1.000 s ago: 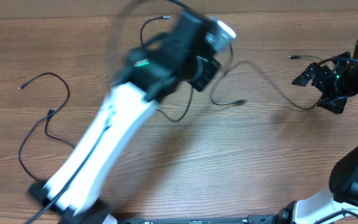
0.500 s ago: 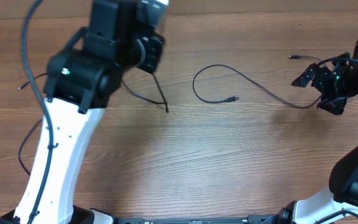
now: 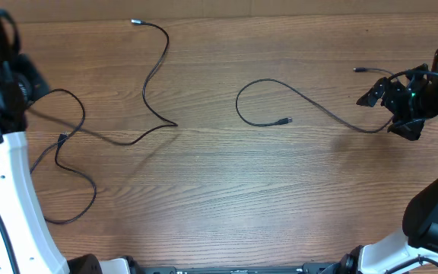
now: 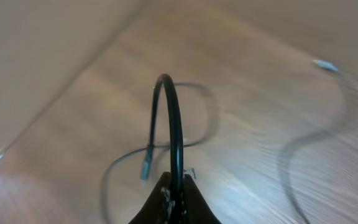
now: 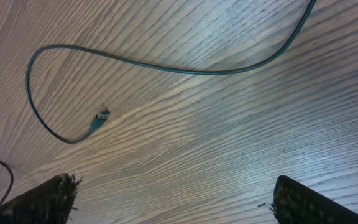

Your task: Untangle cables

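The held cable (image 3: 131,144) (image 4: 174,127) slants from my gripper's fingers over the second cable, and it is too early to let go. I should lower it about 9 cm before my left gripper releases it.
Three thin black cables lie apart on the wooden table. My left gripper (image 3: 21,99) is at the far left, shut on one cable (image 3: 152,72) that trails right and up to a silvery plug (image 3: 134,22). In the left wrist view that cable (image 4: 174,124) arches up from between the closed fingertips (image 4: 166,194). A second cable (image 3: 73,164) snakes beneath the left arm. A third cable (image 3: 310,99) loops in the middle right, with its plug (image 5: 98,120) in the right wrist view. My right gripper (image 3: 390,114) is open by that cable's right end, and nothing is between its fingers (image 5: 50,198).
The bare wooden table (image 3: 234,190) fills the view. The white left arm (image 3: 6,198) stands along the left edge. The right arm's base (image 3: 432,221) takes up the lower right corner.
My left arm has swung from the table's middle to the far left, dragging its cable away from the middle-right one. The right arm has not moved, but the loop of its cable has shifted left.
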`<state>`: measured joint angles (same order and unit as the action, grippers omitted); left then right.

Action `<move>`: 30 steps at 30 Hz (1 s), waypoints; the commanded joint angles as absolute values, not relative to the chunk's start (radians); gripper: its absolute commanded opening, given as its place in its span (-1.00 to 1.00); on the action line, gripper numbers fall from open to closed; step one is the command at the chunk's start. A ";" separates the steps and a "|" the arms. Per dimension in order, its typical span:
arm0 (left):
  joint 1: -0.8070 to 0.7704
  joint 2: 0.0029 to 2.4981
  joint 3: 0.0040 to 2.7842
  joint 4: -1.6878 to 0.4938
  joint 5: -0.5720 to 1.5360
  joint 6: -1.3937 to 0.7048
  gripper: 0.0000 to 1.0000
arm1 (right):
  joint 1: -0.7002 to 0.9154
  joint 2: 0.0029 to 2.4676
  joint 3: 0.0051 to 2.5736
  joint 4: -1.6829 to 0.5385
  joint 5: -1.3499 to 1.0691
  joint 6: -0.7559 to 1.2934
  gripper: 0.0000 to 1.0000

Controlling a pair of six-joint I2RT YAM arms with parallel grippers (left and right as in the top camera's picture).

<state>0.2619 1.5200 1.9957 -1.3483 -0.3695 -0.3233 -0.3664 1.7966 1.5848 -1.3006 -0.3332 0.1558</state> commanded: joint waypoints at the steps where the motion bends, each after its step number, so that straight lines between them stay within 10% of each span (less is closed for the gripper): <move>1: 0.354 1.559 1.914 -1.336 -0.480 -0.437 -0.92 | -0.368 1.797 1.617 -1.297 -0.335 0.147 1.00; 8: 0.457 1.661 1.807 -1.267 -0.477 -0.427 -0.68 | -0.368 1.797 1.617 -1.301 -0.335 0.147 1.00; 9: 0.460 1.676 1.807 -1.259 -0.465 -0.427 0.79 | -0.368 1.797 1.617 -1.301 -0.335 0.147 1.00; 10: 0.460 1.692 1.807 -1.246 -0.449 -0.426 1.00 | -0.368 1.797 1.617 -1.301 -0.335 0.147 1.00; 22: 0.389 1.713 1.810 -1.185 0.036 -0.156 1.00 | -0.366 1.797 1.617 -1.304 -0.334 0.147 1.00; 30: 0.078 1.796 1.800 -1.193 0.293 0.116 0.99 | -0.366 1.797 1.617 -1.299 -0.334 0.147 1.00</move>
